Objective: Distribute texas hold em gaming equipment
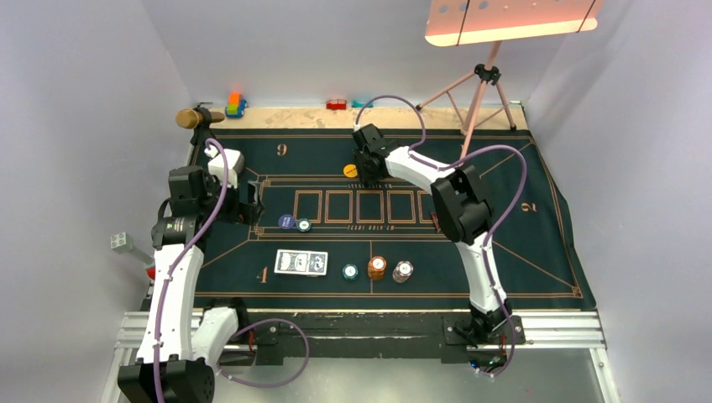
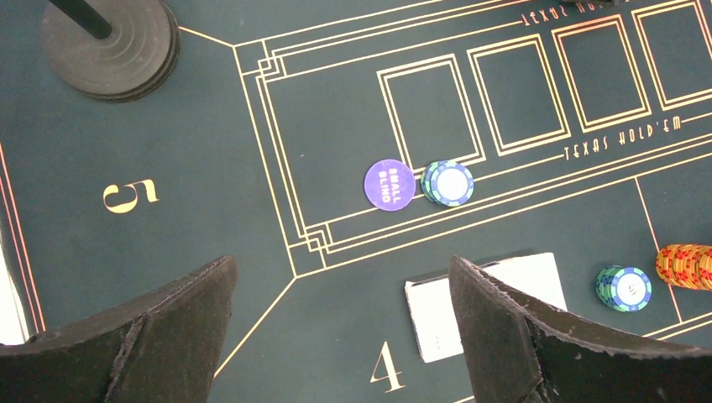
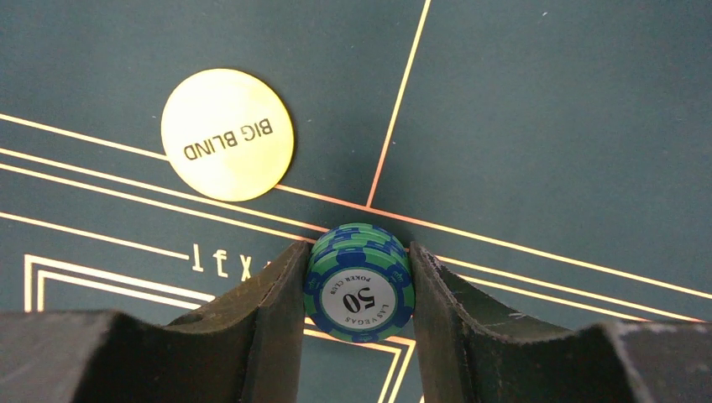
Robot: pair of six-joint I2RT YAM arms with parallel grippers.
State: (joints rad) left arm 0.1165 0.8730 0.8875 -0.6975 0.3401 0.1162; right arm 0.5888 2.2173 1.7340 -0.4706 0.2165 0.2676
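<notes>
The mat is close below, so the small stack of teal chips would land upright beside the yellow disc [image 1: 350,170]. It is now time for my right gripper to release the stack.
My right gripper [image 1: 366,164] [image 3: 359,281] is shut on a small stack of teal chips [image 3: 359,285], marked 50, held just above the dark green mat [image 1: 546,243]. It sits beside the yellow "big blind" disc [image 3: 227,134] [image 1: 350,170]. My left gripper [image 1: 249,206] [image 2: 340,327] is open and empty above the mat's left side. Ahead of it lie the navy "small blind" disc [image 2: 390,182] [image 1: 286,222] and a teal chip stack [image 2: 447,183] [image 1: 304,225]. The blue-backed cards [image 1: 301,263] [image 2: 432,323] lie near the front, partly behind my left gripper's right finger. A teal chip [image 1: 350,271], an orange stack [image 1: 377,267] and a white-grey stack [image 1: 403,271] stand beside them.
Small colourful toys [image 1: 236,104] [image 1: 337,105] lie along the mat's far edge. A black stand with a brown top [image 1: 197,117] is at the back left; its round base [image 2: 109,42] shows in the left wrist view. A pink tripod [image 1: 483,84] stands at the back right.
</notes>
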